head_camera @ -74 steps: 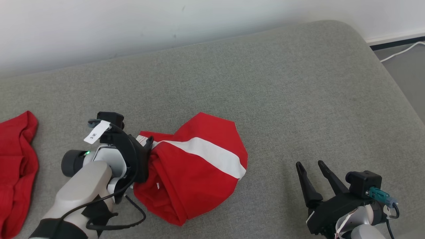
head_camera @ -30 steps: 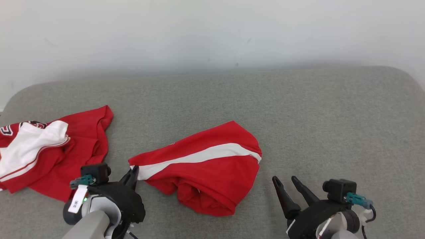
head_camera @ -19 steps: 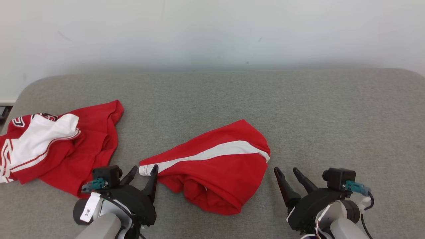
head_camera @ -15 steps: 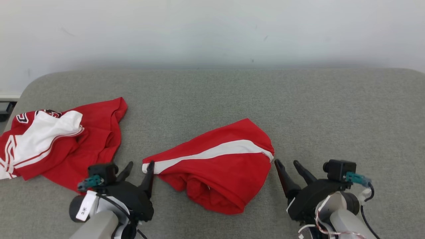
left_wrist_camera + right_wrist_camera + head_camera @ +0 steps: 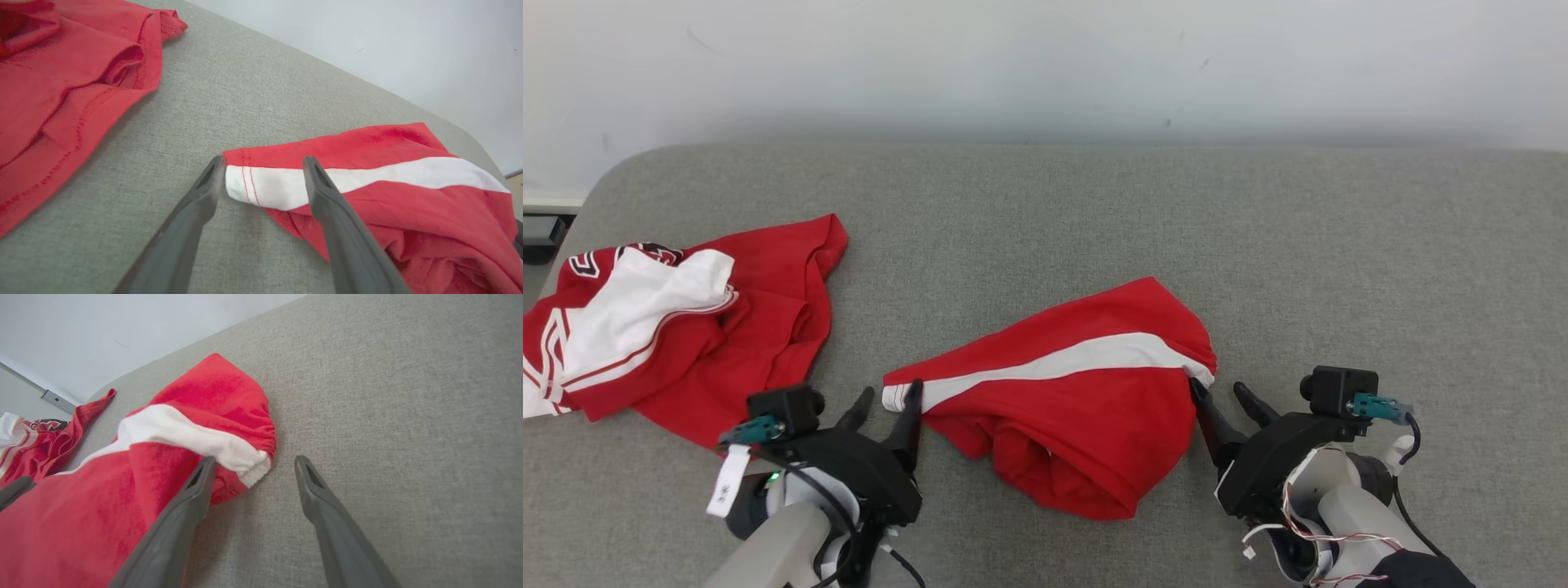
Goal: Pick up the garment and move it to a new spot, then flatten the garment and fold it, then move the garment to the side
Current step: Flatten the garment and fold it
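The white hem end (image 5: 896,395) sticks out flat while the red cloth (image 5: 1023,461) lies bunched beneath, so I will grab the shorts there next with my left gripper to pick them up.
The garment (image 5: 1078,408) is a pair of red shorts with a white side stripe, lying crumpled in the middle of the grey cushion (image 5: 1094,212). My left gripper (image 5: 888,398) stands open at its left end. In the left wrist view the white hem end (image 5: 261,185) lies between the fingers of the left gripper (image 5: 263,162). My right gripper (image 5: 1218,390) is open at the garment's right end. In the right wrist view the gathered white waistband corner (image 5: 251,467) sits between the spread fingers of the right gripper (image 5: 256,460), the left finger (image 5: 192,498) over red cloth.
A second red and white garment (image 5: 686,318) lies bunched at the cushion's left end, close to my left arm, also in the left wrist view (image 5: 49,81). A pale wall (image 5: 1045,65) runs behind the cushion. Bare grey cushion stretches to the right and back.
The head camera has swung, shifting the whole picture. My left gripper let go of the garment and now stands open at its hem. My right gripper has closed in on its right end.
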Robot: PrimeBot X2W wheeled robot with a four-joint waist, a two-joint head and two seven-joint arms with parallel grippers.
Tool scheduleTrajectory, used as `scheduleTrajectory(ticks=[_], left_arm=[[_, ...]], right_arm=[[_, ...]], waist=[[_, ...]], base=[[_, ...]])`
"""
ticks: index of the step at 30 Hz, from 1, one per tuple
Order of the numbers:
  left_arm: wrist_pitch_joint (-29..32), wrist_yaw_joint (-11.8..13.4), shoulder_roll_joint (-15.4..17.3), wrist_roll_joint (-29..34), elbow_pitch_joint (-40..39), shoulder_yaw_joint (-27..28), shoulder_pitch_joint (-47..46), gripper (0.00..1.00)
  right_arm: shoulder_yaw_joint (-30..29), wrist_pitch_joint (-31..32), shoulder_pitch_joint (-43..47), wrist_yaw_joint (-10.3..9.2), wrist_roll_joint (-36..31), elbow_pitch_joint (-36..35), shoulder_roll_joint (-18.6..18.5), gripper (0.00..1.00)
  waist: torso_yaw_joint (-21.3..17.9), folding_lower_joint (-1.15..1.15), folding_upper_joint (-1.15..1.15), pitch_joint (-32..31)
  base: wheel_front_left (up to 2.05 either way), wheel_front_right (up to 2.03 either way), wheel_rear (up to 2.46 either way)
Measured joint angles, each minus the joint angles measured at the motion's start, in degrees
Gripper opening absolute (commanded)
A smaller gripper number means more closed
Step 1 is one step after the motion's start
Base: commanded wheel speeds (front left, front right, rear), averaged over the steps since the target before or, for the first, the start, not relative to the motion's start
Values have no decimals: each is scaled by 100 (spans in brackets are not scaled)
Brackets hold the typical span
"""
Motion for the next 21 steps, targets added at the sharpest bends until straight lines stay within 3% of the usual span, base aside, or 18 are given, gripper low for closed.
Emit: scheduleTrajectory(ticks=[6,7,8,9,10,21], left_arm=[[438,-183,-190,-108,319,-84,-219,100],[506,-235,-194,-125,360,-80,-225,77],[553,-270,-216,-153,411,-75,-226,41],[605,-270,-258,-235,478,-55,-228,0],[659,-314,-301,-301,523,-54,-228,0],[531,-350,-325,-189,724,-77,-555,0]], right_arm=[[453,-8,-164,-53,286,203,-10,100],[516,-10,-192,-68,331,232,-7,100],[571,-20,-231,-68,358,268,-5,87],[619,-38,-273,-67,369,302,-8,36],[664,-59,-309,-68,386,332,-10,0],[847,-363,-542,-25,614,616,-7,0]], waist=[[32,0,0,149],[35,0,0,173],[36,0,0,194],[37,0,1,211],[36,1,0,223],[21,0,0,252]], base=[[0,0,0],[0,0,0],[0,0,0],[0,0,0],[0,0,0],[0,0,0]])
